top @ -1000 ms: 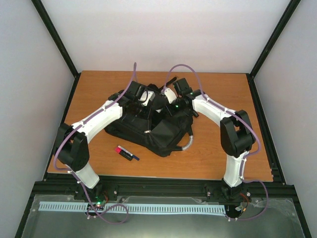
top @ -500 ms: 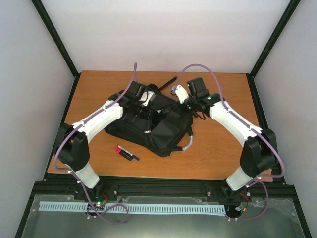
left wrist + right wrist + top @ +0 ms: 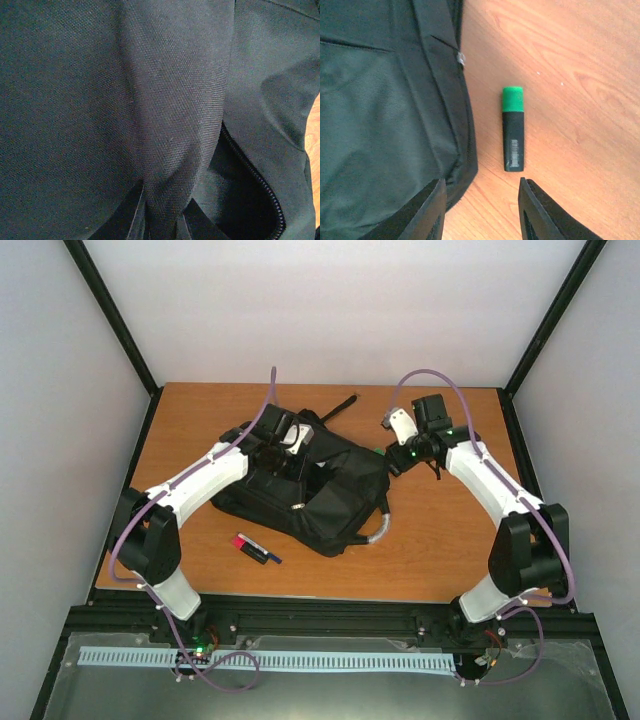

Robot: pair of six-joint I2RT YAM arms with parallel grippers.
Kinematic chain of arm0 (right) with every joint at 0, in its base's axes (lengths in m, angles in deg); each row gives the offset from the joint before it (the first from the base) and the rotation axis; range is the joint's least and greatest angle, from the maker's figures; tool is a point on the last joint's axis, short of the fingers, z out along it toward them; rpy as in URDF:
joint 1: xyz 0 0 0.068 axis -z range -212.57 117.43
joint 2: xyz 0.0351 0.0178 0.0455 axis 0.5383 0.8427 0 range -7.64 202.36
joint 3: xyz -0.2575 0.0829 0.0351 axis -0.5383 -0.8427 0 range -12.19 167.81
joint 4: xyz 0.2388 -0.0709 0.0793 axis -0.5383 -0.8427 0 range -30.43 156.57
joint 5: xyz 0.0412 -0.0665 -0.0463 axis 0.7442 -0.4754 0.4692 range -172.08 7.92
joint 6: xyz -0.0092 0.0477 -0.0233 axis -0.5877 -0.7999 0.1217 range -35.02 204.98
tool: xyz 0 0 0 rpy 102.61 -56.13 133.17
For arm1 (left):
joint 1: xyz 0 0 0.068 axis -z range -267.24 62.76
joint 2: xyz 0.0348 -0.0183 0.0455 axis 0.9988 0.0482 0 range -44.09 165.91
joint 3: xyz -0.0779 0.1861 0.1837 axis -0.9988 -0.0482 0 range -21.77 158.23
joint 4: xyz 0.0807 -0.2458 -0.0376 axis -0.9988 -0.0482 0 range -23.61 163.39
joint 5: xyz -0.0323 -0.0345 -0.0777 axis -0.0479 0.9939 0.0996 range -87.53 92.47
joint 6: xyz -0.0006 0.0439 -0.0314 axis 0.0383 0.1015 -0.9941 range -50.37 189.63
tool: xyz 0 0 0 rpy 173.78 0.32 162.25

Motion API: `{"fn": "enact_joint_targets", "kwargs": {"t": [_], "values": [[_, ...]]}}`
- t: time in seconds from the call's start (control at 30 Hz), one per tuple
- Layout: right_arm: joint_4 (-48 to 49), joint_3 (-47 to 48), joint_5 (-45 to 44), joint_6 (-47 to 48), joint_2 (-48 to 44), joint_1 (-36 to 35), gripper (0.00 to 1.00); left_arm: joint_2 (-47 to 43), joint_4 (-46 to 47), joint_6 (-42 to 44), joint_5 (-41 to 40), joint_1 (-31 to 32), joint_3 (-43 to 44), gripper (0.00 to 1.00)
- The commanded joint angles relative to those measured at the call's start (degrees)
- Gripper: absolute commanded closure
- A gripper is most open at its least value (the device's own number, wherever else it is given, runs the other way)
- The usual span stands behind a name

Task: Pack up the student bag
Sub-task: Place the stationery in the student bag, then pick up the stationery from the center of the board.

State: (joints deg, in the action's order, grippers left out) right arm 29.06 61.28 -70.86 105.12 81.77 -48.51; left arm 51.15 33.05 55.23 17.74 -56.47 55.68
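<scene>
My right gripper grabs the black highlighter next, by the barcode end of its body (image 3: pixel 514 154). That leaves its green cap free to enter the bag first.
The student bag (image 3: pixel 320 502), a large black backpack, lies in the middle of the table. My left gripper (image 3: pixel 297 462) is on its upper part. In the left wrist view, the left gripper (image 3: pixel 161 217) is shut on a raised fold of the bag's fabric (image 3: pixel 165 125), beside an open zip (image 3: pixel 252 175). My right gripper (image 3: pixel 393 462) hangs just off the bag's right edge. In the right wrist view, the right gripper (image 3: pixel 482 202) stands open and empty above bare wood. A black highlighter with a green cap (image 3: pixel 513 130) lies just ahead of it, next to the bag's side (image 3: pixel 385 115).
A red-capped marker and a dark pen (image 3: pixel 255 547) lie on the wooden table (image 3: pixel 450 550) in front of the bag. A black strap (image 3: pixel 340 405) trails toward the back. A grey loop handle (image 3: pixel 377 530) sticks out at the bag's right front.
My right arm has drawn back to the right, off the bag, and its jaws have opened. The left gripper has stayed shut on the fabric fold.
</scene>
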Motion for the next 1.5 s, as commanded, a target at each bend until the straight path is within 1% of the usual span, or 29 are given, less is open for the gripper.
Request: {"fn": "enact_joint_targets", "kwargs": {"t": [0.0, 0.17, 0.3, 0.33, 0.57, 0.7, 1.1, 1.33, 1.47], "values": [[-0.6, -0.2, -4.4, 1.0, 3.8, 0.9, 0.59, 0.3, 0.4, -0.4, 3.2, 0.2, 2.4, 0.90], [1.2, 0.5, -5.3, -0.2, 7.2, 1.5, 0.58, 0.2, 0.6, -0.4, 3.3, 0.3, 2.2, 0.90], [1.8, 2.6, -4.5, -1.4, 10.8, 2.0, 0.58, 0.3, 0.5, -0.4, 3.5, 0.3, 2.3, 0.90], [2.0, 3.1, -4.5, -1.5, 11.8, 3.1, 0.58, 0.4, 0.5, -0.4, 3.6, 0.2, 2.3, 0.90], [1.2, 6.0, -5.3, -0.5, 18.4, 3.7, 0.53, 0.4, 0.5, -0.4, 3.8, 0.3, 2.3, 0.90], [1.4, 6.1, -4.5, 0.4, 20.2, 3.7, 0.50, 0.7, 0.4, -0.5, 4.1, 0.3, 2.3, 0.90], [-2.1, 12.3, -5.8, 1.3, 27.7, 3.6, 0.51, 0.8, 0.4, -0.5, 4.3, 0.3, 2.3, 0.90], [-2.5, 13.4, -7.3, 1.2, 30.3, 3.7, 0.51, 0.7, 0.3, -0.5, 4.3, 0.3, 2.5, 0.90], [-2.8, 13.4, -7.5, 1.0, 31.3, 3.6, 0.55, 0.7, 0.2, -0.4, 4.0, 0.3, 2.5, 0.90]]}}
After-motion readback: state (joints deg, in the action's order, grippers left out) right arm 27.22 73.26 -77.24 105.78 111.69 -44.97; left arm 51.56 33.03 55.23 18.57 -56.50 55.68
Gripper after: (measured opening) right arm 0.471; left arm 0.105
